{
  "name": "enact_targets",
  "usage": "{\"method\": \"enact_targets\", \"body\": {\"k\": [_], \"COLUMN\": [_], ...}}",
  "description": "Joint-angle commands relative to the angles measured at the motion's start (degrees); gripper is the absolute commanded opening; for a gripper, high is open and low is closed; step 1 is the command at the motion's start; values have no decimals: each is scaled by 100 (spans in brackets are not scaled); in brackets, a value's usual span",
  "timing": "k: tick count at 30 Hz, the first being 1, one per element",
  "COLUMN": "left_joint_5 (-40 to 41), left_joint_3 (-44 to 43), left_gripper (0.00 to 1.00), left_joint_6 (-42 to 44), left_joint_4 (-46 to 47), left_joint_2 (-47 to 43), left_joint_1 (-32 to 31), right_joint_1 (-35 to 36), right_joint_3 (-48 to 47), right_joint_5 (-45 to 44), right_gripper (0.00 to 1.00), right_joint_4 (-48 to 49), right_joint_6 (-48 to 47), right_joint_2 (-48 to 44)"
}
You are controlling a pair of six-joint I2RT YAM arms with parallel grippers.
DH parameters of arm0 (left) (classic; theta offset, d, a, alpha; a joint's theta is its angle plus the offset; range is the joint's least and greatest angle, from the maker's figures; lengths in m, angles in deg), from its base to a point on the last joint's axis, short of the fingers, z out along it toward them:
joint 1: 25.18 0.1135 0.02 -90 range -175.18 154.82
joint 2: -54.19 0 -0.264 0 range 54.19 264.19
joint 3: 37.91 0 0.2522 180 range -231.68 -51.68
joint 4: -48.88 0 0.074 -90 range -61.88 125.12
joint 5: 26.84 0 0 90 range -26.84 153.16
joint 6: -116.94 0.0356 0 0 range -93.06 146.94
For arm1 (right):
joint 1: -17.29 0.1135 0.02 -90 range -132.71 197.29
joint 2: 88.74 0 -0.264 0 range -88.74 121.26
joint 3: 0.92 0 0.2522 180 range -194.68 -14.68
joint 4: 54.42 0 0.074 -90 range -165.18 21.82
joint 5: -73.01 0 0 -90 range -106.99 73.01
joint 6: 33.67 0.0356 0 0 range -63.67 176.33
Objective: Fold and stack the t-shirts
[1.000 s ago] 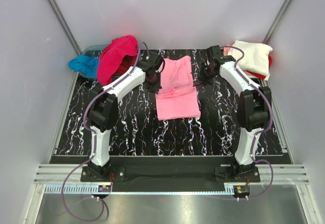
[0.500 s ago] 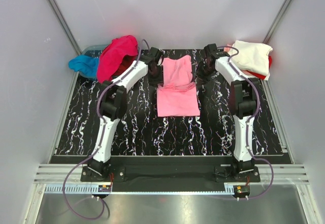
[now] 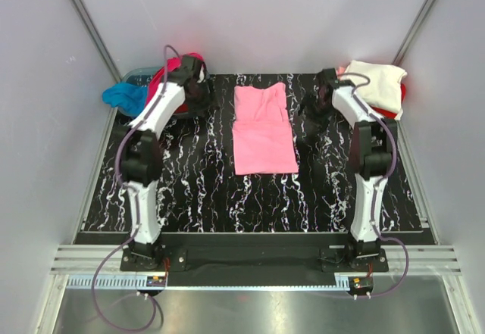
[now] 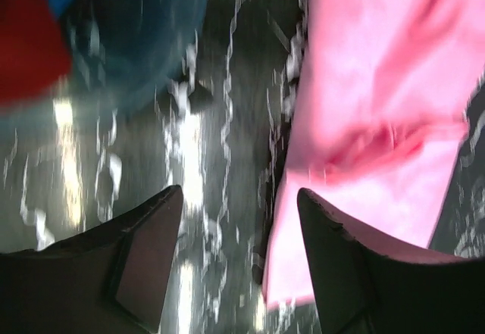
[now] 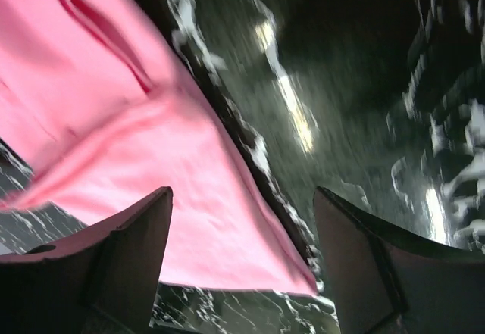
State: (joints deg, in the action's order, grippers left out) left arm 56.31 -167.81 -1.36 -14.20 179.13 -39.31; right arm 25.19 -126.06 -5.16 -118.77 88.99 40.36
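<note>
I will next grab the light pink t-shirt's near corner on the basin side with my left gripper, to fold its near edge over.
A light pink t-shirt (image 3: 262,131) lies folded flat in the middle of the table, its upper part doubled over. My left gripper (image 3: 200,96) hovers open to its left, beside the basin; the left wrist view shows the shirt's edge (image 4: 379,99) by the right finger and nothing between the jaws (image 4: 239,195). My right gripper (image 3: 309,118) is open just right of the shirt. In the right wrist view the pink cloth (image 5: 114,122) lies below the open gripper (image 5: 242,194), not held. A hot pink t-shirt (image 3: 162,80) and a bright blue one (image 3: 124,96) spill from the basin.
The grey-blue basin (image 3: 141,71) sits at the back left corner. A folded stack with a cream white t-shirt (image 3: 377,84) over a red one (image 3: 391,111) rests at the back right. White walls close in on both sides.
Both grippers opened and let go of the pink shirt, which now lies flatter. The left arm swung left toward the basin; the right gripper drew away to the right.
</note>
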Motion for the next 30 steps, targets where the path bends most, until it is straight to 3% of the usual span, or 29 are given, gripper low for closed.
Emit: {"method": "enact_targets", "body": {"k": [1, 7, 11, 14, 30], "left_joint_5": [-79, -316, -597, -940, -660], "left_joint_3": [1204, 4026, 5701, 6461, 6472], "left_gripper": [67, 66, 66, 66, 60], "left_joint_6": [26, -378, -668, -984, -1688], "left_joint_4": [535, 1775, 2565, 3401, 4229], "left_joint_2": [-1311, -2834, -3353, -3486, -2353], "left_joint_1": [-204, -625, -968, -1047, -1742], "right_joint_1": [36, 36, 36, 36, 71], "right_joint_3": [1602, 4101, 5141, 5573, 5302], "right_joint_5": [125, 986, 1207, 1382, 1234], "right_gripper": [82, 80, 79, 75, 44], "right_joint_4": [751, 1876, 2404, 2676, 2774], "right_joint_6": [-76, 3, -76, -111, -278], "right_joint_2": [-1280, -2511, -2995, -2952, -2521]}}
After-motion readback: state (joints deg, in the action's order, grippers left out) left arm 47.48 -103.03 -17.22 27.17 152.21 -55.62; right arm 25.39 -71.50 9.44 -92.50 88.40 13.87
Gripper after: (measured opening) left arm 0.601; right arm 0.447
